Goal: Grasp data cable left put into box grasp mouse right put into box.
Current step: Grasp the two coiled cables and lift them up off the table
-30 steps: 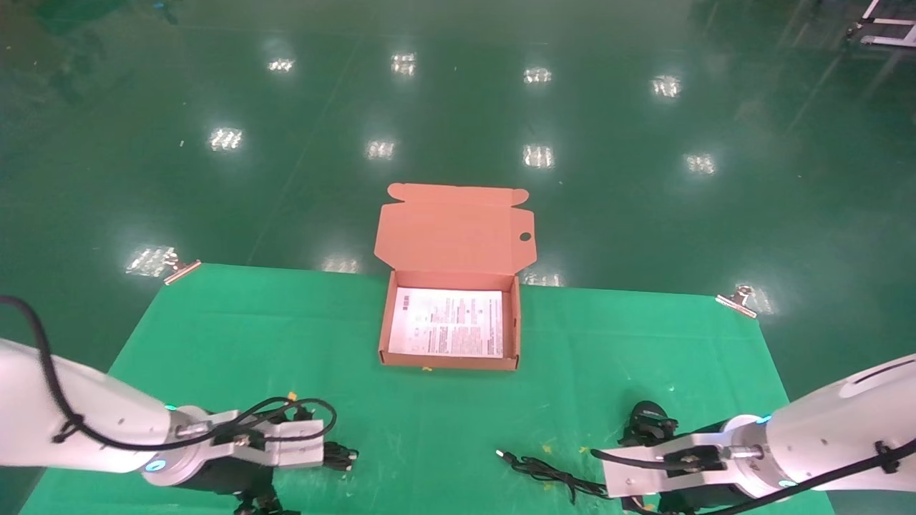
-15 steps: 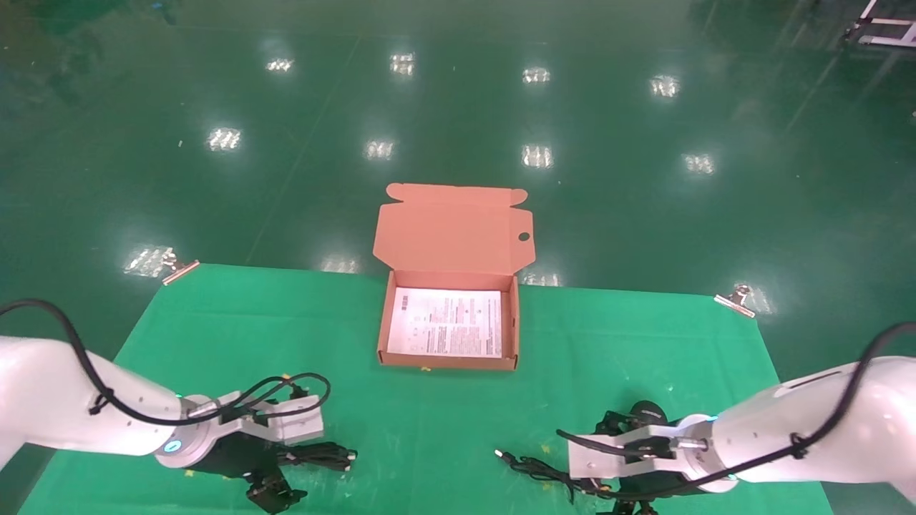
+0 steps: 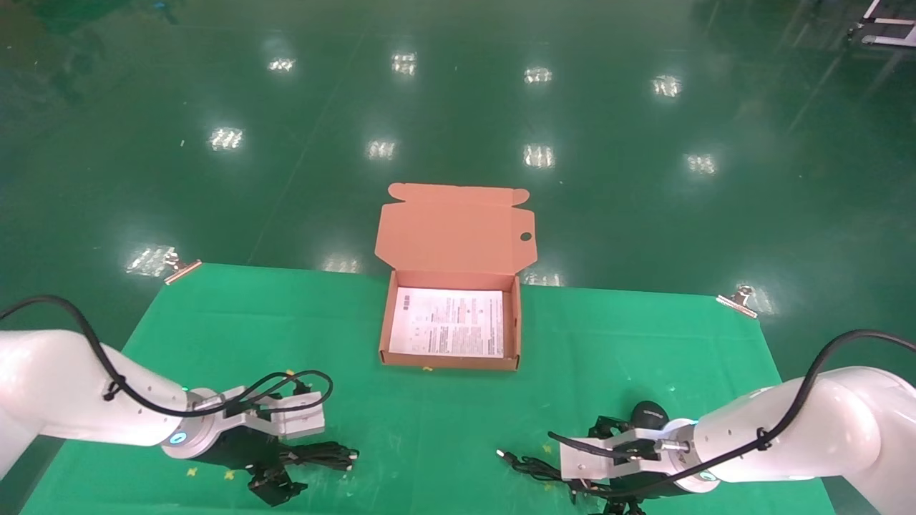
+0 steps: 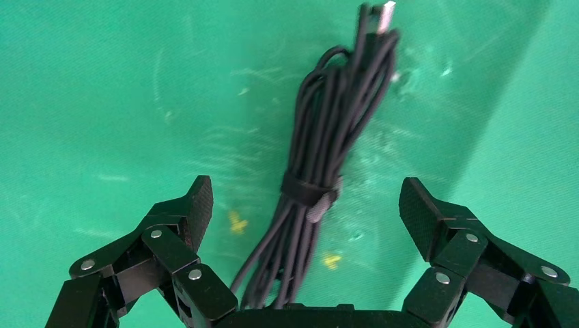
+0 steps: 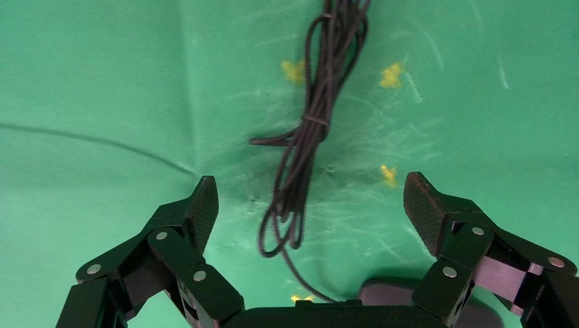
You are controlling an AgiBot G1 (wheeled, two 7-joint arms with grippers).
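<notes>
I will grab the data cable [image 4: 321, 150] by its strapped middle [image 4: 308, 192] with my left gripper next, because loose loops stick out at both ends of the long bundle.
The open orange-brown box [image 3: 390, 315] stands at mid-table with a white printed sheet inside. The data cable [image 3: 323, 454], a black tied bundle, lies at the front left. My left gripper [image 3: 283, 465] is open just over it. In the left wrist view the data cable [image 4: 321, 150] runs between the spread fingers [image 4: 198, 208], untouched. The black mouse [image 3: 647, 415] lies at the front right, its cord [image 3: 529, 468] trailing left. My right gripper [image 3: 594, 476] is open above the cord [image 5: 307, 137]. The mouse [image 5: 396, 294] shows by its palm.
A green cloth [image 3: 215, 336] covers the table, clipped at the far corners [image 3: 179, 268] [image 3: 737, 300]. Small yellow marks dot the cloth near both gripper positions. The box's lid [image 3: 454, 229] stands up at the far edge. Shiny green floor lies beyond.
My right gripper has moved left, from beside the mouse to over its cord. My left arm has shifted and brought its open gripper down around the data cable. Nothing is held.
</notes>
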